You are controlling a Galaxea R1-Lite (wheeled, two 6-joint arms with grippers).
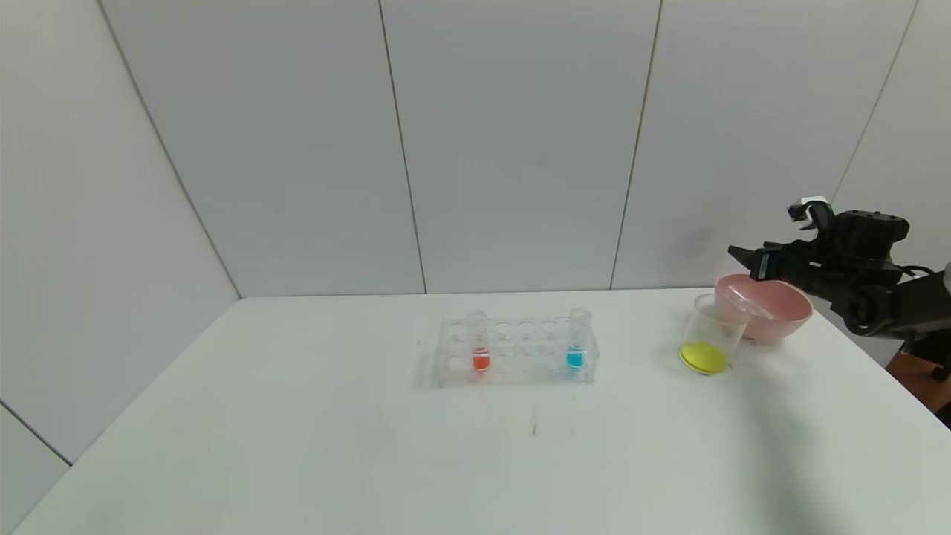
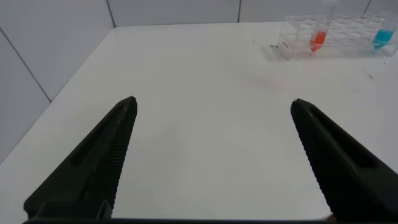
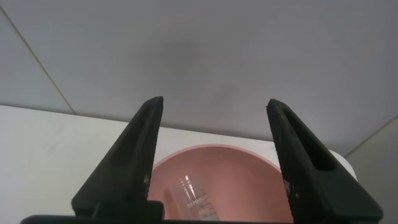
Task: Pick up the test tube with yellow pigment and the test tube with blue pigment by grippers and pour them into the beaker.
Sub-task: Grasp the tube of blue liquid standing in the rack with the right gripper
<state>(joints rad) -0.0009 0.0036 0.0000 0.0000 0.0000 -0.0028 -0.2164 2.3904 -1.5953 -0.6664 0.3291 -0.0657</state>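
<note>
The right gripper grabs the blue test tube by its upper end (image 1: 580,321) next, since the clear rack closes around the tube's lower part.
The test tube with blue pigment (image 1: 576,343) stands upright at the right end of a clear rack (image 1: 520,362); it also shows in the left wrist view (image 2: 382,37). The beaker (image 1: 709,323) right of the rack holds yellow liquid at its bottom. No tube with yellow liquid shows; a clear, empty-looking tube (image 1: 743,299) lies in the pink bowl (image 1: 780,316), also seen in the right wrist view (image 3: 194,199). My right gripper (image 1: 739,256) hangs open and empty just above the bowl (image 3: 214,102). My left gripper (image 2: 212,101) is open and empty over bare table, well short of the rack.
A tube with red liquid (image 1: 480,345) stands near the rack's left end (image 2: 318,38). The pink bowl touches the beaker's far right side, close to the table's right edge. Grey wall panels stand behind the white table (image 1: 297,431).
</note>
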